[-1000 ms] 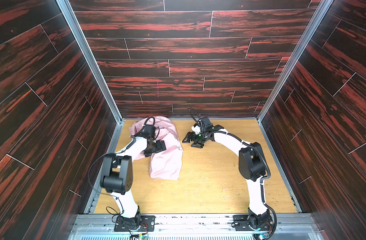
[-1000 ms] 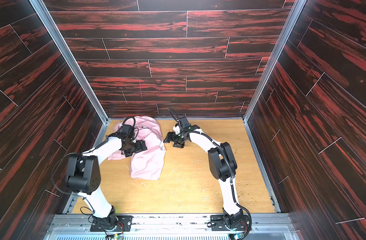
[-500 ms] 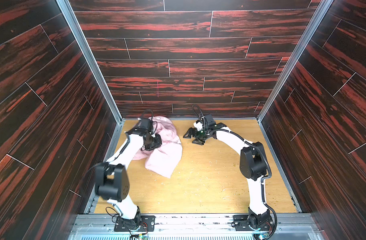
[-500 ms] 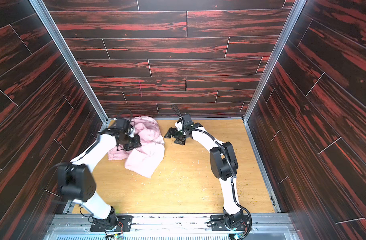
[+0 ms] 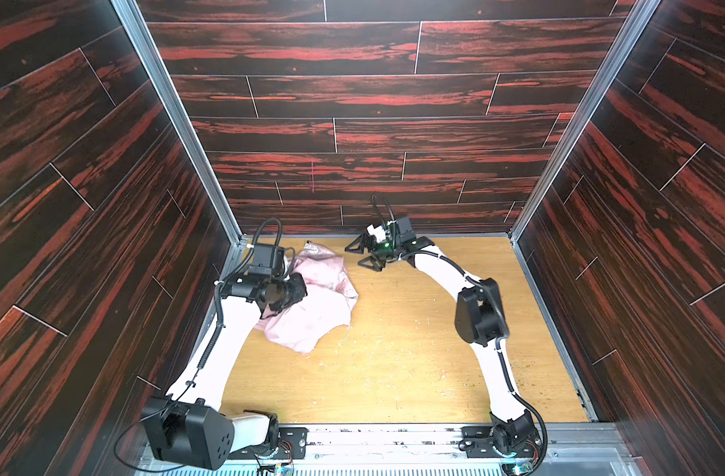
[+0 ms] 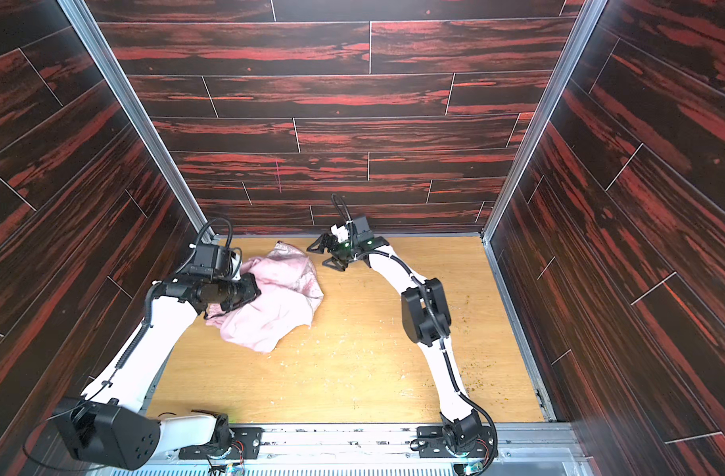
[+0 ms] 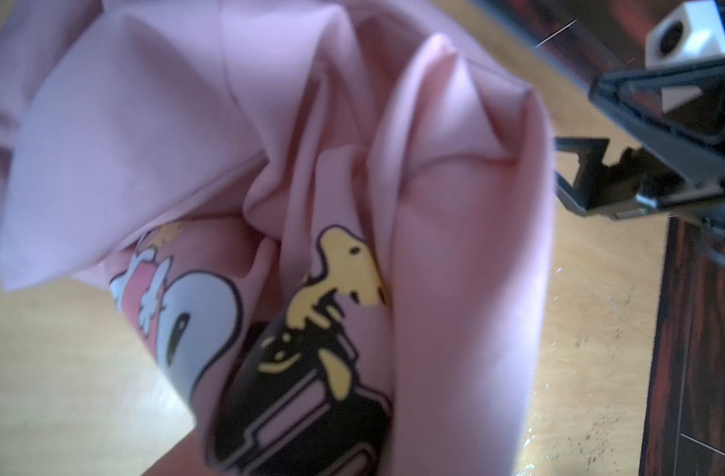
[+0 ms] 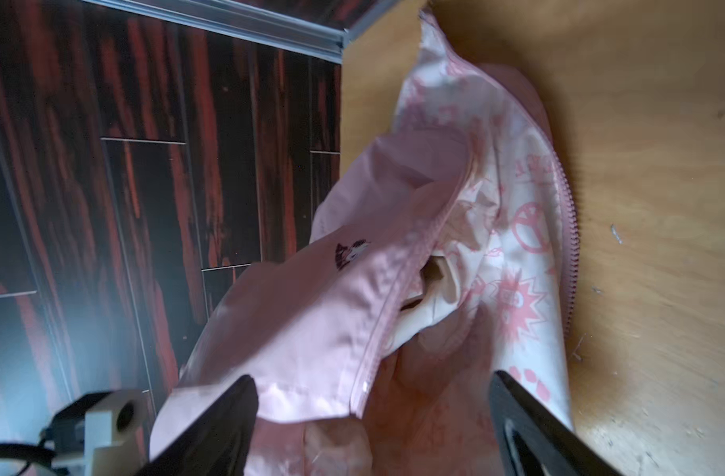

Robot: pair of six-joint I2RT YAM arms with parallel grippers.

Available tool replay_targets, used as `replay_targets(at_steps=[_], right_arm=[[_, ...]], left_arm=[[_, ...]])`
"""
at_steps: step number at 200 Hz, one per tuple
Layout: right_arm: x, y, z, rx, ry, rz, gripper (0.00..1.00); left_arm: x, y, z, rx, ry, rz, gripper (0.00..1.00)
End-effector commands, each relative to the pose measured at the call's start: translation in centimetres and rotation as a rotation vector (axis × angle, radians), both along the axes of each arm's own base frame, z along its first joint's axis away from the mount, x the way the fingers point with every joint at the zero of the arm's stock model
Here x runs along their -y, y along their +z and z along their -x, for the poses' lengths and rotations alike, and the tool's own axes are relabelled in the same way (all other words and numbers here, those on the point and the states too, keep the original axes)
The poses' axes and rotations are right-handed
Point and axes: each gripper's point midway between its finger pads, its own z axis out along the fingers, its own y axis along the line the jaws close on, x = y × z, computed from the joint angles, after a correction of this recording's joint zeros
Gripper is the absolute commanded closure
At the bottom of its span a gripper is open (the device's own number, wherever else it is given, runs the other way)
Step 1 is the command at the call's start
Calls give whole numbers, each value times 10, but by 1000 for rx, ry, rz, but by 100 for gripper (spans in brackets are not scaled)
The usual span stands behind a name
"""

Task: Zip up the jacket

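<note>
The jacket [image 5: 323, 305] needs to be spread for zipping up, so my right gripper will next grab its open front edge along the zipper teeth.
The light pink jacket [image 5: 323, 305] [image 6: 278, 305] lies bunched at the back left of the table, partly raised. My left gripper [image 5: 300, 289] [image 6: 255, 291] is shut on a fold of it, with its fingertips buried in the cloth. The left wrist view is filled with pink fabric and the cartoon print [image 7: 336, 288]. My right gripper [image 5: 358, 256] [image 6: 322, 256] [image 8: 371, 424] hovers open just right of the jacket, nothing between its fingers. In the right wrist view the jacket [image 8: 311, 309] hangs unzipped, showing the zipper teeth [image 8: 573, 247], printed lining [image 8: 517, 230] and chest logo [image 8: 348, 253].
The wooden table [image 5: 394, 358] is boxed in by dark red plank walls [image 5: 352, 136] with metal corner posts [image 5: 517, 230]. The back wall stands close behind both grippers. Small pale specks dot the table's middle [image 6: 352, 346].
My left gripper has shut on the jacket and pulled it left and up, bunching it. The right gripper has drawn back slightly toward the rear wall, its jaws a little wider.
</note>
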Motion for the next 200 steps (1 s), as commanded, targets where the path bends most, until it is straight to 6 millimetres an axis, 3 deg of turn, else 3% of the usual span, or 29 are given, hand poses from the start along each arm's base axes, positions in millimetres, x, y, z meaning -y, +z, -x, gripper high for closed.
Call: replay_targets(at_steps=[1, 41, 90, 200], right_arm=[[-16, -26, 1, -80, 19, -31, 10], [-16, -68, 1, -146, 11, 61, 10], [-19, -103, 3, -144, 19, 134, 11], [-32, -152, 11, -85, 50, 257, 13]], left_arm=[[-8, 0, 20, -18, 42, -2, 100], [-12, -19, 43, -85, 75, -1, 100], [-9, -39, 63, -148, 113, 49, 100], [-3, -65, 113, -293, 142, 121, 100]])
